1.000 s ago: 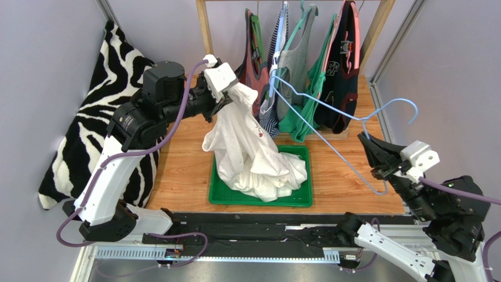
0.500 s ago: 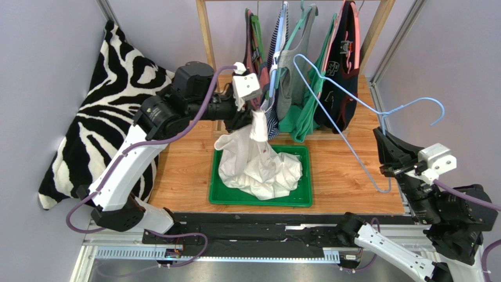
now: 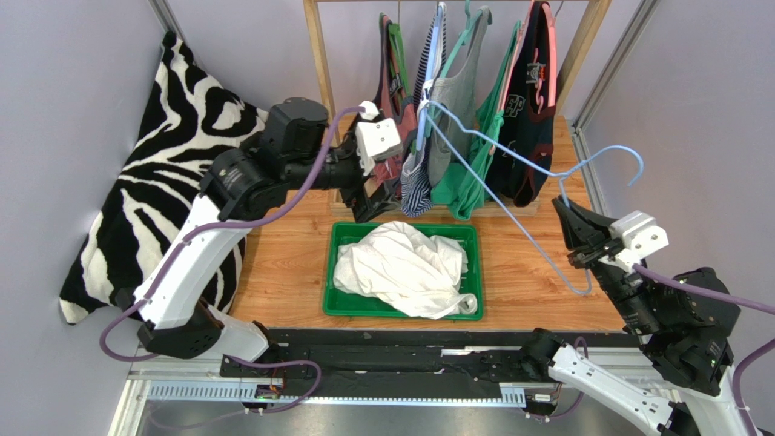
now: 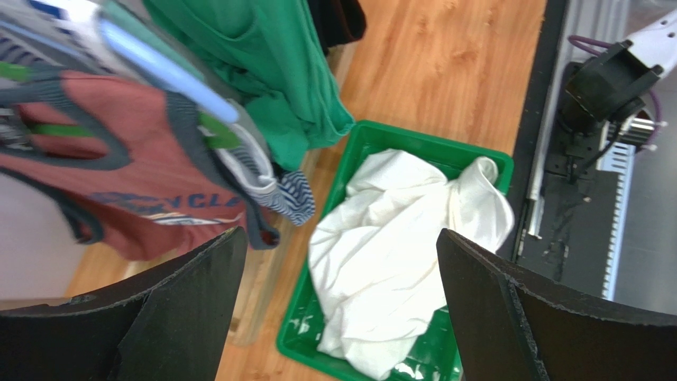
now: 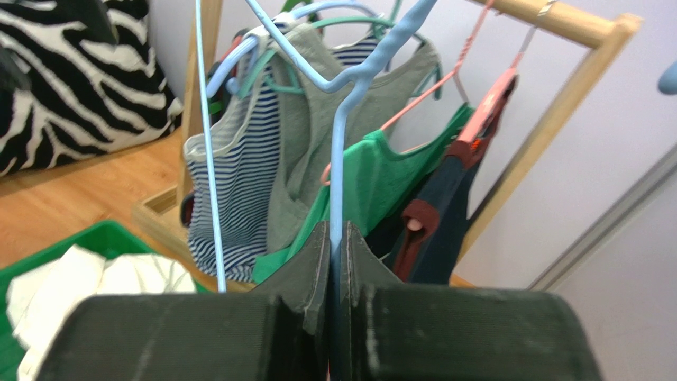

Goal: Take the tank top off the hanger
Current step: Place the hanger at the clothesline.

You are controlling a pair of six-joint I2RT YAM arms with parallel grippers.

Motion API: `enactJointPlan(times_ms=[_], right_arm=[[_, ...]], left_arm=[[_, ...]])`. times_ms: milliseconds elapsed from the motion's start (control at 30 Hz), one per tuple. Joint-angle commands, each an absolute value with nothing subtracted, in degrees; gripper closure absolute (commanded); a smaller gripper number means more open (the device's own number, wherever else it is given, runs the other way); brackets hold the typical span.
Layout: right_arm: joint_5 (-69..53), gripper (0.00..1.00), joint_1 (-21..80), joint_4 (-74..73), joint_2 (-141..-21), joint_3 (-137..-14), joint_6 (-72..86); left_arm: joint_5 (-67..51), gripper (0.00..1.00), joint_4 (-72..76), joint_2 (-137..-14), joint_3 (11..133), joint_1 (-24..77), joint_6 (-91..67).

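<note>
The light blue hanger should be grabbed next with my left gripper by its free arm (image 3: 489,140), opposite my right gripper. The hanger's hook then stays free to hang on the rack.
The white tank top (image 3: 405,268) lies crumpled in the green tray (image 3: 341,304), free of the hanger. My left gripper (image 3: 375,195) hovers above the tray's back edge, open and empty. In the left wrist view the tank top (image 4: 397,238) shows between the wide black fingers (image 4: 183,302) of that gripper (image 4: 340,238), with the tray (image 4: 373,131) under it. My right gripper (image 3: 575,250) is shut on the bare light blue hanger (image 3: 509,182), held up at the right. The right wrist view shows that gripper (image 5: 335,230) with its jaws pinching the hanger's wire (image 5: 338,159).
A wooden rack (image 3: 316,45) at the back carries several hung tank tops (image 3: 455,109), striped, grey, green, red and dark, right beside my left gripper and the hanger's far end. A zebra-print cushion (image 3: 155,182) leans on the left wall.
My left gripper opened and let go of the white tank top, which dropped into the tray. My right gripper slightly moved the blue hanger, still held.
</note>
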State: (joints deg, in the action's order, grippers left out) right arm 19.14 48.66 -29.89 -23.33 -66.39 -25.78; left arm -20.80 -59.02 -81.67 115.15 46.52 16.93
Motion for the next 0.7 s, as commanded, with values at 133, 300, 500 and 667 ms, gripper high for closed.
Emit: enactJointPlan(times_ms=[133, 300, 500, 667], right_arm=[[0.84, 1.00, 48.52, -38.57, -28.91, -66.97, -22.24], [-11.41, 1.00, 48.52, -46.66, -34.08, -69.16, -21.80], [-17.75, 1.00, 48.52, -47.29, -38.23, -69.78, -23.90], [-18.81, 1.00, 48.60, -43.25, -41.48, -70.31, -25.75]], left_arm=[[-15.90, 0.02, -61.26, -74.80, 119.18, 44.48, 23.02], [-26.16, 0.01, -70.28, -74.00, 120.22, 44.38, 30.89], [-39.90, 0.01, -81.47, -73.30, 115.77, 44.38, 37.09], [-44.29, 0.01, -82.88, -72.86, 109.61, 44.38, 35.60]])
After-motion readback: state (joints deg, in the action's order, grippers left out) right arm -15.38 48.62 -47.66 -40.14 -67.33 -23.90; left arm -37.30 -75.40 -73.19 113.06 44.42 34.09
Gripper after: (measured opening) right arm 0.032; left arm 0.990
